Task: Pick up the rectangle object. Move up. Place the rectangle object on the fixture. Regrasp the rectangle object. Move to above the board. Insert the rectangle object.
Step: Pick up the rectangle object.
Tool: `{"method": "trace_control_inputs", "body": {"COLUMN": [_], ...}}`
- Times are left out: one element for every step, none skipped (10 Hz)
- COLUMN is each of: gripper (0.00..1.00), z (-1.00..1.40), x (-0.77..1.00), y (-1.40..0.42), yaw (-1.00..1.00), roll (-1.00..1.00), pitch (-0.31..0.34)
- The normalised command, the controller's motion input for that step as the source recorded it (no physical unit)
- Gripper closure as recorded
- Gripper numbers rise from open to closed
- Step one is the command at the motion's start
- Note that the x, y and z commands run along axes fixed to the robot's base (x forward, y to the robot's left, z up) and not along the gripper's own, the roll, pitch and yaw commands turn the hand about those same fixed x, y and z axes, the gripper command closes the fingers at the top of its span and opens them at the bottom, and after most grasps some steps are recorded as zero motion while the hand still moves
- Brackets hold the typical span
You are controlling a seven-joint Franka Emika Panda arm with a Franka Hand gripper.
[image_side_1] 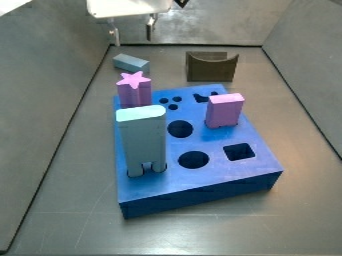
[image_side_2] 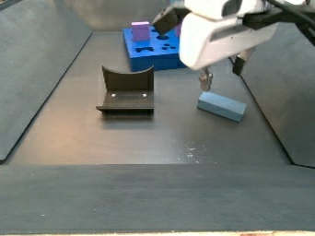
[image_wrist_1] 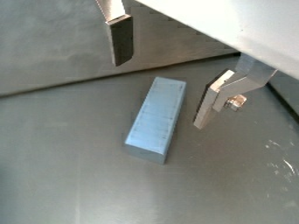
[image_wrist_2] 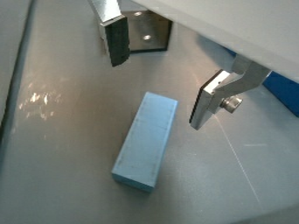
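My gripper picks up the rectangle object across its narrow width next, by its long sides, since the object is a long bar lying flat.
The rectangle object [image_wrist_1: 156, 120] is a slate grey-blue bar lying flat on the dark floor, also seen as the bar [image_wrist_2: 146, 140] with the fixture [image_wrist_2: 146, 35] beyond it. My gripper [image_wrist_1: 163, 74] hangs open above the bar's far end, its fingers [image_wrist_1: 121, 39] clear of it and nothing between them. In the side views the gripper [image_side_2: 222, 74] hovers over the bar [image_side_2: 222, 106], to the side of the dark fixture [image_side_2: 127, 92]. The bar [image_side_1: 130, 66] lies behind the blue board [image_side_1: 201, 182], beside the fixture [image_side_1: 210, 66].
On the board stand a pink star block [image_side_1: 132, 88], a pink block [image_side_1: 225, 108] and a tall pale blue block [image_side_1: 140, 140]. Grey walls enclose the floor on the sides; the bar lies near one wall [image_side_2: 277, 111].
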Motion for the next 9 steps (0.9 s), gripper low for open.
{"method": "trace_control_inputs", "body": {"gripper": [0.0, 0.0, 0.0, 0.0, 0.0, 0.0, 0.0, 0.0, 0.0], "z": [-0.35, -0.37, -0.43, -0.46, -0.49, -0.45, -0.01, -0.59, -1.0], "x": [0.0, 0.0, 0.0, 0.0, 0.0, 0.0, 0.0, -0.29, -0.55], "y": [0.0, 0.0, 0.0, 0.0, 0.0, 0.0, 0.0, 0.0, 0.03], "yaw": [0.97, 0.97, 0.99, 1.0, 1.0, 0.64, 0.0, 0.0, 0.0], "roll": [-0.27, -0.25, -0.2, -0.17, -0.16, -0.29, 0.01, 0.0, -0.05], "pitch": [0.194, 0.2, 0.209, 0.209, 0.194, 0.0, 0.0, -0.089, 0.0]}}
